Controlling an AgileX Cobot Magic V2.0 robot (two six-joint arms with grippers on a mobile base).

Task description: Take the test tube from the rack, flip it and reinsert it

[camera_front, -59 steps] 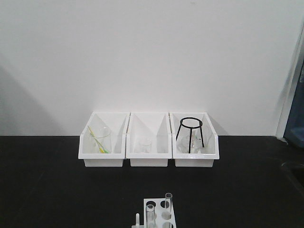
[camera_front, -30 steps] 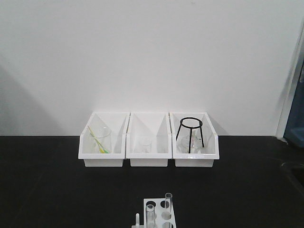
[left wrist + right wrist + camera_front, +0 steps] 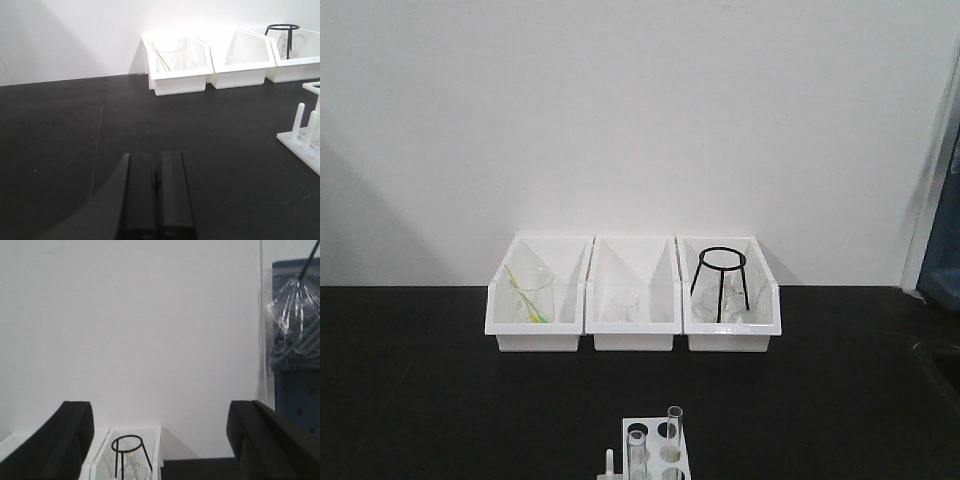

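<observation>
My right gripper grabs the front test tube by its exposed top end next, to flip and reinsert it.
The white rack [image 3: 656, 438] stands at the bottom centre of the front view, cut off by the frame edge. Two clear test tubes stand upright in it, one at the back right [image 3: 674, 424] and one at the front left [image 3: 637, 450]. In the left wrist view the rack [image 3: 303, 141] shows only its pegged edge at the far right. My left gripper [image 3: 156, 157] rests low over the black table with its fingers pressed together and nothing between them. My right gripper [image 3: 159, 440] is held wide open and empty, facing the wall and bins. Neither gripper appears in the front view.
Three white open-fronted bins line the wall: the left one [image 3: 536, 332] holds a beaker with a yellow-green stick, the middle one [image 3: 633, 335] a small beaker, the right one [image 3: 732, 335] a black ring tripod and flask. A blue object [image 3: 296, 370] stands at the right.
</observation>
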